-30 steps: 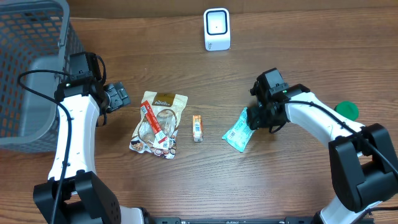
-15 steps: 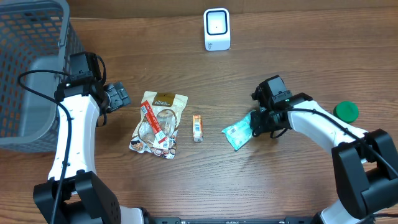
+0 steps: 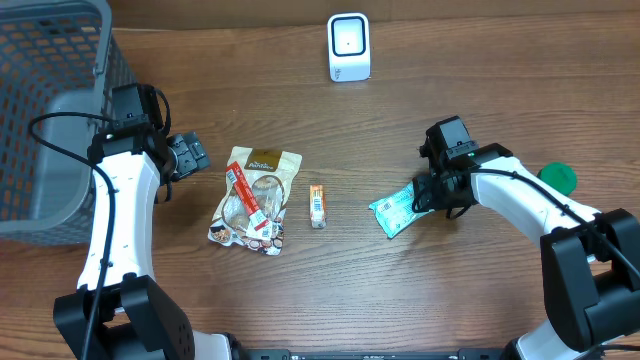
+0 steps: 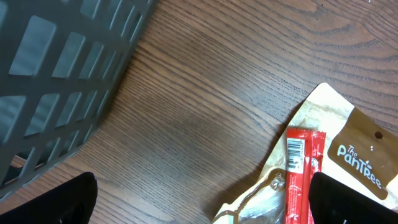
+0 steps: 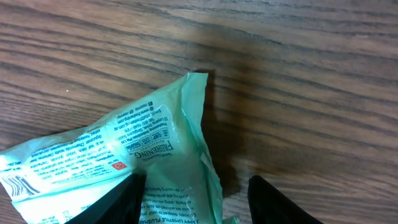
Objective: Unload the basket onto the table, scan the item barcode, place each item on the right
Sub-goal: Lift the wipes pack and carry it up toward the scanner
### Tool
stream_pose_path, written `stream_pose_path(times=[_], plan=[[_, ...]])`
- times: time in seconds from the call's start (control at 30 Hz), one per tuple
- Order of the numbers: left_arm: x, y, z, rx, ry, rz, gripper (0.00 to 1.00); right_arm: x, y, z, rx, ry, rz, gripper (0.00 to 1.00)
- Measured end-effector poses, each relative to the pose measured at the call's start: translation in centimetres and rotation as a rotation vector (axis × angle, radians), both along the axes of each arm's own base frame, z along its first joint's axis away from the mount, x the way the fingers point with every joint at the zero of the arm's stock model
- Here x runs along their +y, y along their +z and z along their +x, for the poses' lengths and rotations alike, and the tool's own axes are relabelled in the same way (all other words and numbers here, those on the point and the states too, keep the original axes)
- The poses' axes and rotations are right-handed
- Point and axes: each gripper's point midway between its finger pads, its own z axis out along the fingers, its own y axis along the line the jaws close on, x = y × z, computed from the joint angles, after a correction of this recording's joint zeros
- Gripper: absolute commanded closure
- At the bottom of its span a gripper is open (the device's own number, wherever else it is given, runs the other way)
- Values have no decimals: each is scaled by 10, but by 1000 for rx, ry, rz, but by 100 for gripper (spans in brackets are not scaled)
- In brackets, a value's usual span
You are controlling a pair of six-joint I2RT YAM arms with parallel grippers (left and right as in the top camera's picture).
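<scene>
My right gripper reaches the light green packet (image 3: 397,211) next and grabs its end edge opposite the barcode, leaving the barcode uncovered to scan.
The item, a light green packet (image 3: 397,211) printed with dark blue text, lies flat on the wooden table; its barcode (image 5: 17,184) faces up at its left end. My right gripper (image 3: 432,192) hangs low over the packet's right end and is open. The packet's edge (image 5: 186,162) lies between the jaws, with a gap to the right finger (image 5: 280,202). The white scanner (image 3: 349,46) stands at the back centre. My left gripper (image 3: 190,155) is open beside the basket, with nothing between its fingers (image 4: 59,202).
A grey mesh basket (image 3: 40,110) fills the far left. A brown snack pouch (image 3: 255,195) with a red stick pack (image 4: 303,171) on it lies centre-left. A small orange packet (image 3: 317,205) lies beside it. A green lid (image 3: 557,177) sits at the right.
My right gripper has moved to the right, and the green packet has slid and turned with it. The left arm has not moved.
</scene>
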Motion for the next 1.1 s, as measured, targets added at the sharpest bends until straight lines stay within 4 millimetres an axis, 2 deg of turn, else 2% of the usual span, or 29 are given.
stream_pose_path(times=[0.1,0.17,0.27,0.3,0.57,0.67,0.8,0.9,1.1], plan=[[0,0,0,0,0,0,0,0,-2,0,-7,-21,12,53],[0,0,0,0,0,0,0,2,-3,-2,-7,-32,29,65],[0,0,0,0,0,0,0,5,-3,-5,-1,-47,49,94],[0,0,0,0,0,0,0,6,-2,-5,0,-47,53,96],[0,0,0,0,0,0,0,-4,7,-10,45,-71,91,96],[0,0,0,0,0,0,0,-3,29,-3,5,-49,178,96],[0,0,0,0,0,0,0,6,77,9,-115,-8,287,96],[0,0,0,0,0,0,0,14,103,10,-174,26,342,96],[0,0,0,0,0,0,0,24,111,8,-180,58,407,96]])
